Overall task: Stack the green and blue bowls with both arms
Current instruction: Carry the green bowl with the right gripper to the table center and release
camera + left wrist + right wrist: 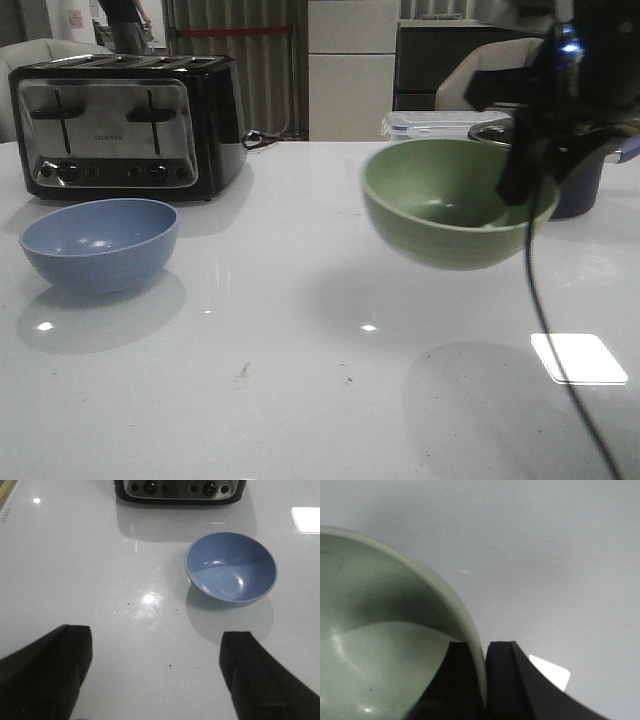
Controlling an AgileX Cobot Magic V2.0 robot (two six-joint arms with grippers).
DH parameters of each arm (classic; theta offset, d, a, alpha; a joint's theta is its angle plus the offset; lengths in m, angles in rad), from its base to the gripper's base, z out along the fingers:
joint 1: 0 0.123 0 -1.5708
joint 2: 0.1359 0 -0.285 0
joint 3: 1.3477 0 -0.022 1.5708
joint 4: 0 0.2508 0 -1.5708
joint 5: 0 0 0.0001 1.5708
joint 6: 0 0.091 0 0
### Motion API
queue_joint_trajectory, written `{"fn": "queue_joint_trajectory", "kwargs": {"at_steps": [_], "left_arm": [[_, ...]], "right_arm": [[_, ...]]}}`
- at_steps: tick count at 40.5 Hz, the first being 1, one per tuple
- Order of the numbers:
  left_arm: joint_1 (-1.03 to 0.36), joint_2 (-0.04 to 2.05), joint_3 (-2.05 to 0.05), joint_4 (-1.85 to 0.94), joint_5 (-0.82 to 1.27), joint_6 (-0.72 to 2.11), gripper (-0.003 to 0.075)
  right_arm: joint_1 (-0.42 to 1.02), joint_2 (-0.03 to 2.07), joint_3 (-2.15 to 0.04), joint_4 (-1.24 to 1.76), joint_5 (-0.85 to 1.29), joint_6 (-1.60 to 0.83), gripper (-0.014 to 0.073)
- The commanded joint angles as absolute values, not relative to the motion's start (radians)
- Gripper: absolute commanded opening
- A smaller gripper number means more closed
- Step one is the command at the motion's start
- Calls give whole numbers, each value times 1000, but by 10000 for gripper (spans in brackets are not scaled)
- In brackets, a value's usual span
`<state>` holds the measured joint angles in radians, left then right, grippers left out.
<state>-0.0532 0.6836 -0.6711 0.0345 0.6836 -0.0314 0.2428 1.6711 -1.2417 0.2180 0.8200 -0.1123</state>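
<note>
The green bowl's base [455, 262] hangs above the white table in the front view and the bowl would drop if released now, so my right gripper should keep holding it for now. It needs to carry the bowl about 10 cm across toward the table center and lower it about 7 cm first, then let go.
The green bowl [450, 205] hangs above the table at the right of the front view. My right gripper [524, 178] is shut on its right rim, one finger inside and one outside; in the right wrist view the gripper [482, 652] pinches the pale green wall [380, 630]. The blue bowl [100, 243] sits upright on the table at the left, in front of the toaster. In the left wrist view the blue bowl [231, 569] lies ahead of my left gripper [155, 667], which is open, empty and above bare table. The left arm is out of the front view.
A black and silver toaster [125, 125] stands at the back left. A dark lidded pot [575, 175] and a clear plastic box [440, 124] stand behind the green bowl. A black cable [560, 360] hangs from the right arm. The white table [300, 380] stretches between the bowls.
</note>
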Motion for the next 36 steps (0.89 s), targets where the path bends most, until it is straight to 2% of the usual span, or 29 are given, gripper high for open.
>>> {"fn": "queue_joint_trajectory", "kwargs": {"at_steps": [1,11,19,25,32,36], "left_arm": [[-58,689,-704,34,616,-31,580],[-58,689,-704,32,616,-31,580],[-58,689,-704,32,616,-31,580],[-58,689,-704,32,616,-31,580],[-58,689,-704,32,616,-31,580],[-58,689,-704,32,616,-31,581]], "right_arm": [[334,1651,-1271,250,778,-123,83],[482,1753,-1271,290,702,-123,84],[488,1816,-1271,290,692,-123,134],[488,1826,-1271,287,691,-123,246],[488,1811,-1272,283,692,-123,466],[488,1765,-1271,273,695,-126,482]]}}
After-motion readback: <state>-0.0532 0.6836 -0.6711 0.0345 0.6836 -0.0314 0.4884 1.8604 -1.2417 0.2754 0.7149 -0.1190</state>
